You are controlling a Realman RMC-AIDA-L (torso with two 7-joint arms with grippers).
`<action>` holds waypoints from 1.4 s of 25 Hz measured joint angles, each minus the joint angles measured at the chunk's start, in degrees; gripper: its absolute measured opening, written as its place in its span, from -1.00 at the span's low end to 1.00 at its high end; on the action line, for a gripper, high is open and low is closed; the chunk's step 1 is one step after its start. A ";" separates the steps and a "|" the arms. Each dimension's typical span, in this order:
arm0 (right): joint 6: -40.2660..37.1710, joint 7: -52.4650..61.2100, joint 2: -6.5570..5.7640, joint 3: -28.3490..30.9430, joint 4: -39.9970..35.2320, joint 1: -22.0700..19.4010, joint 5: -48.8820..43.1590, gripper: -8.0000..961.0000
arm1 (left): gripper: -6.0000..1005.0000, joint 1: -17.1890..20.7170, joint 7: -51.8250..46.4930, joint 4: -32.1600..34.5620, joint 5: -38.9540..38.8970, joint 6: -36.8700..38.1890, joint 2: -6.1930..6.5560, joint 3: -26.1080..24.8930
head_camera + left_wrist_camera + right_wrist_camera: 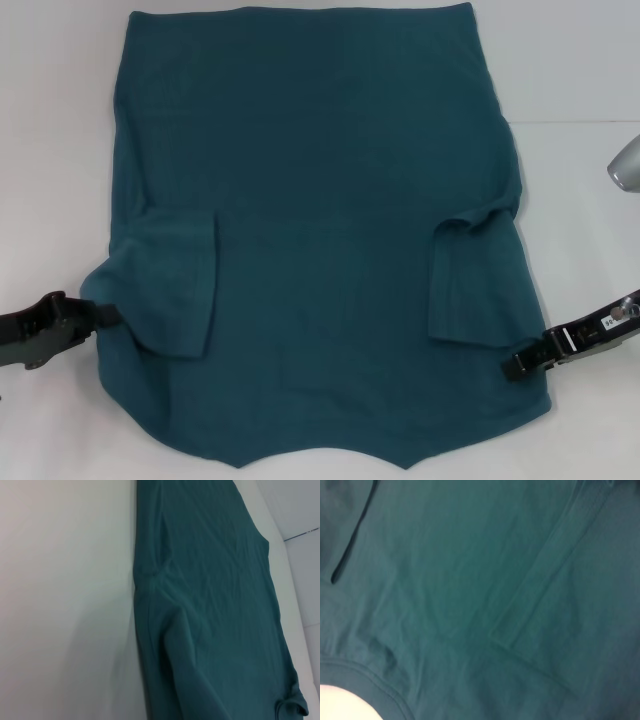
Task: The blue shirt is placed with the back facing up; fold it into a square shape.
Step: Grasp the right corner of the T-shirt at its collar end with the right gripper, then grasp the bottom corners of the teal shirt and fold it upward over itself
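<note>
My right gripper should close on the blue shirt now, because its fingers reach past the shirt's side edge point(547, 389), down to the cloth below the shirt's sleeve point(515, 389).
The blue shirt point(320, 200) lies flat on the white table point(60, 150), plain back up, neckline at the near edge. Both short sleeves are folded inward onto the back, the left sleeve point(175, 285) and the right sleeve point(470, 280). My left gripper point(100, 315) is at the shirt's left edge beside the folded sleeve, touching the cloth. My right gripper point(518, 362) is at the shirt's right edge just below the other sleeve. The shirt's side shows in the left wrist view point(215, 605). The shirt fills the right wrist view point(470, 580), with a sleeve hem point(535, 600) and the collar's curve point(370, 680).
A grey rounded part of my arm shows at the view's right edge. A seam in the table surface point(580, 122) runs along the back right. Bare white table shows on both sides of the shirt.
</note>
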 joint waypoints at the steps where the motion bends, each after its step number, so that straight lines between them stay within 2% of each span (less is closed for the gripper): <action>1: 0.05 0.00 0.00 -0.10 0.00 0.00 -0.07 0.37 | -0.88 -0.04 0.00 0.00 0.00 0.00 0.00 0.00; 20: -0.76 0.09 -0.50 0.90 -0.35 -0.54 0.10 -0.94 | -0.88 -0.07 0.26 0.11 0.01 1.26 0.00 -0.01; 23: -3.54 -0.37 -1.07 2.48 -0.60 -0.59 0.15 -0.94 | -0.88 0.14 1.31 0.84 0.19 4.84 0.33 -0.18; 25: -7.03 -1.23 -2.06 3.65 -0.65 -0.62 0.16 -0.94 | -0.88 0.40 2.40 1.89 0.71 9.02 0.76 -0.12; 30: -11.43 -2.18 -3.07 4.06 -0.68 -1.02 0.17 -0.94 | -0.88 1.09 2.83 4.67 3.39 15.69 1.47 -0.11; 35: -16.24 -3.90 -3.30 4.00 -0.73 -2.27 -0.07 -0.94 | -0.88 1.93 2.59 6.27 7.46 19.29 1.76 -0.35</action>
